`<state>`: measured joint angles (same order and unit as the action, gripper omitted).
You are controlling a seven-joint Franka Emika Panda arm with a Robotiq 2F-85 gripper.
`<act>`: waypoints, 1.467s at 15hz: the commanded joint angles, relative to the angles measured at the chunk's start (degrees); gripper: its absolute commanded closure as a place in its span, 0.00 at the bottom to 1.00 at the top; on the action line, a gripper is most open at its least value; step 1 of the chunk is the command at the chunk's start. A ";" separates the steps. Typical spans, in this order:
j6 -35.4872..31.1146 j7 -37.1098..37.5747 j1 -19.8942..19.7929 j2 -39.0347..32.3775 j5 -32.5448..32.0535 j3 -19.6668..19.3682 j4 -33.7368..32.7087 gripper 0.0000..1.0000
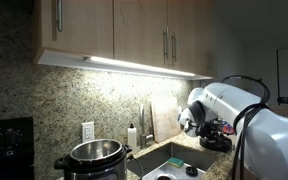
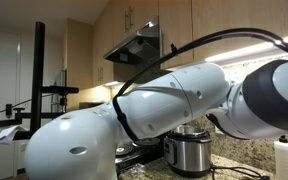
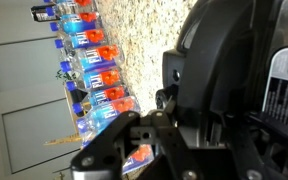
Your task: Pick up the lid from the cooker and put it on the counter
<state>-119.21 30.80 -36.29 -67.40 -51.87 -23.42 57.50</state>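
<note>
The black lid's lower edge [image 1: 217, 149] touches the speckled counter beside the sink, so the lid would rest there if I let go. My gripper should open now.
The cooker [image 1: 94, 160] stands uncovered on the counter [image 1: 189, 144] left of the sink, its shiny inner pot showing; it also shows in an exterior view [image 2: 189, 152] behind the arm. The black lid [image 1: 218, 144] rests on the counter right of the sink, under my gripper [image 1: 210, 130]. In the wrist view the lid [image 3: 234, 70] fills the right side, with a white label on it. My gripper [image 3: 159, 110] looks shut on the lid's raised handle, though the contact is dark and hard to read.
A steel sink [image 1: 169, 162] lies between cooker and lid, with a soap bottle [image 1: 132, 135] behind it. A black stove [image 1: 6, 150] is at far left. Blue-labelled bottles [image 3: 94, 80] stand in a row. A range hood [image 2: 139, 45] hangs above.
</note>
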 commanded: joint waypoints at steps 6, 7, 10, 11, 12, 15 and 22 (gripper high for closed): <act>4.09 -1.01 -0.32 -0.53 0.12 -0.64 -3.61 0.36; 4.39 -1.05 -0.31 -0.55 0.11 -0.62 -3.79 0.31; 5.28 -1.61 -0.28 -0.71 0.14 -0.44 -4.10 0.12; 5.62 -2.01 -0.34 -0.72 0.29 -0.25 -4.15 0.04; 5.98 -2.39 -0.35 -0.82 0.42 -0.06 -4.18 0.02; 7.00 -3.18 -0.20 -0.92 0.46 0.37 -4.18 0.00; 5.73 -2.86 2.95 1.95 -0.71 0.56 -0.46 0.00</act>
<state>-113.81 29.70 -34.82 -67.53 -51.99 -23.13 54.70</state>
